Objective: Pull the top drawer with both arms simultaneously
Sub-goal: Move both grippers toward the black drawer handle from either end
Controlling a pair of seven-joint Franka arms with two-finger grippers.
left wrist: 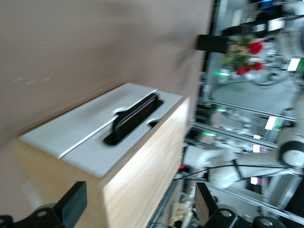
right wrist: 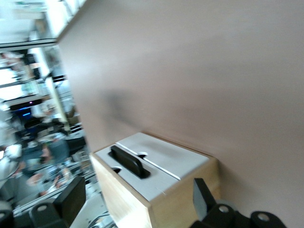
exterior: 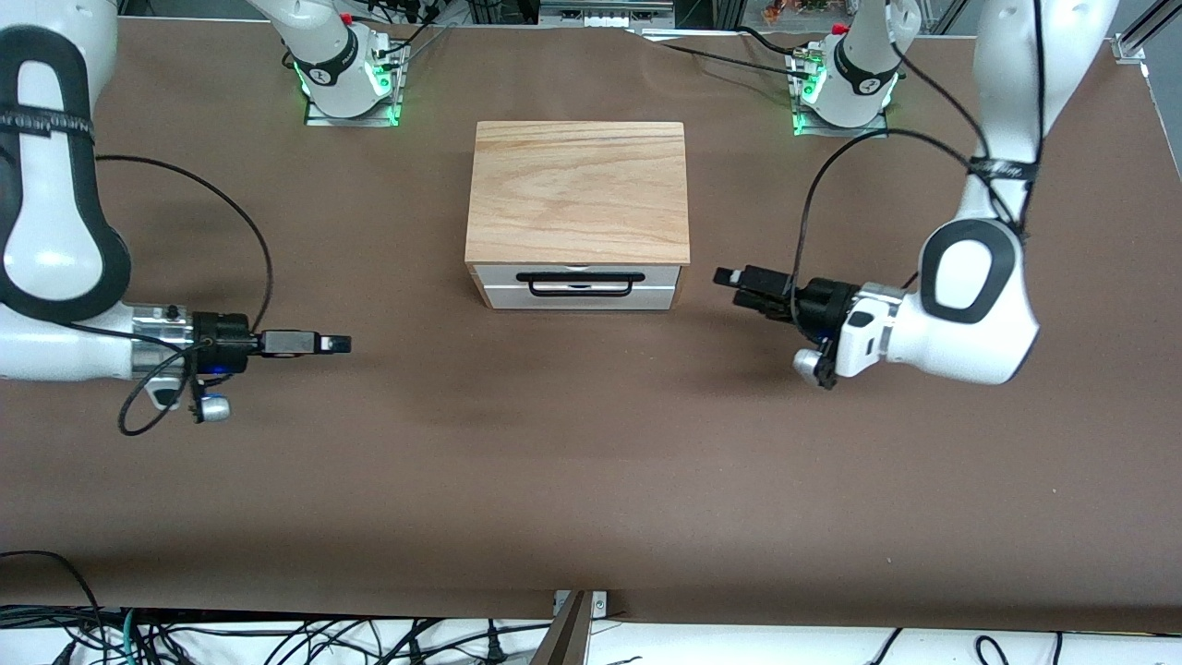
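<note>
The right gripper grabs the top drawer by its black handle (exterior: 579, 280) (right wrist: 128, 161) next, to pull it open alongside the other arm.
The top drawer (exterior: 665, 275) is shut in the wooden box, under the pale wood top slab (exterior: 579, 189). Its black wire handle (exterior: 579, 280) runs across the white front. My left gripper (exterior: 729, 284) is open, high over the table beside the box at the left arm's end, fingers pointing right. My right gripper (exterior: 337, 344) is open and empty over the table toward the right arm's end, well apart from the box. The left wrist view shows the drawer (left wrist: 102, 159) and handle (left wrist: 135, 116). The right wrist view shows them too (right wrist: 147, 187), (right wrist: 128, 161).
A lower white drawer front (exterior: 579, 300) sits beneath the top one. The brown table (exterior: 591, 462) stretches wide in front of the box. The arm bases (exterior: 346, 69) (exterior: 845, 83) stand at the table's back edge. Cables hang from both wrists.
</note>
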